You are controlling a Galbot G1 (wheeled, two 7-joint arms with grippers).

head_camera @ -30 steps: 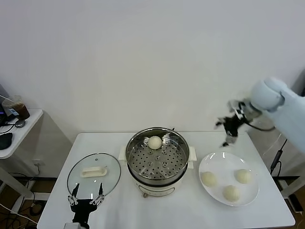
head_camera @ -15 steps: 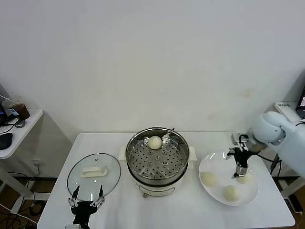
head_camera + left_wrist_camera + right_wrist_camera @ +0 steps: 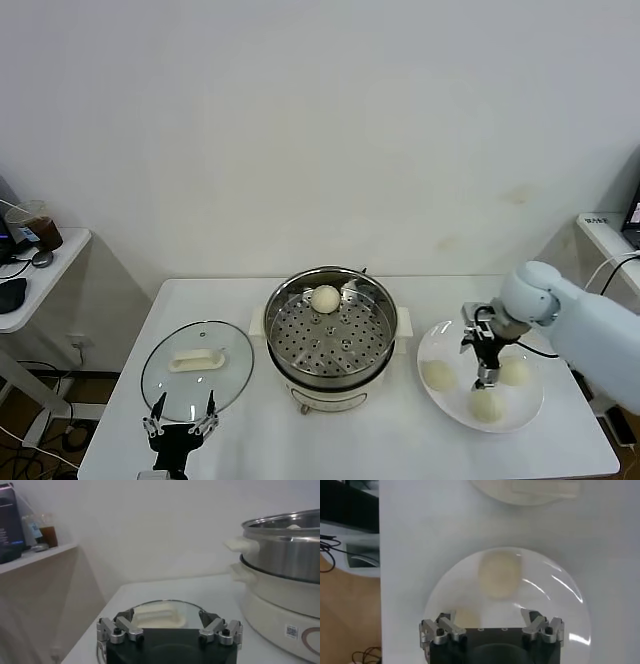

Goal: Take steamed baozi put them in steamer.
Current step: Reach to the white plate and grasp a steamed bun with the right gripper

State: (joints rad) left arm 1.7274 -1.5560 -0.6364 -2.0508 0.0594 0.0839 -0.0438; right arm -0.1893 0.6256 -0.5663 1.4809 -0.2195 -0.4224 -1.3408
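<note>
My right gripper grabs the plate's closest baozi by its rounded sides next, to fill the steamer (image 3: 330, 340).
The steamer (image 3: 330, 340) stands mid-table with one steamed baozi (image 3: 324, 298) on its perforated floor at the back. Three more baozi lie on a white plate (image 3: 455, 405) to its right: one on the left (image 3: 437, 374), one on the right (image 3: 513, 371) and one at the front (image 3: 486, 404). My right gripper (image 3: 484, 376) hangs open just above the plate between them, fingers pointing down, holding nothing. In the right wrist view a baozi (image 3: 499, 573) lies ahead of the open right gripper (image 3: 490, 622). My left gripper (image 3: 181, 425) rests open at the table's front left.
A glass lid (image 3: 196, 365) with a white handle lies left of the steamer, just beyond the left gripper (image 3: 170, 627). A side table (image 3: 40, 255) with a cup stands off to the left. The table's right edge is close to the plate.
The right arm has swung down from high behind the plate to low over it, then shifted left toward the plate's middle. Baozi and steamer have not moved; the left arm has sunk slightly.
</note>
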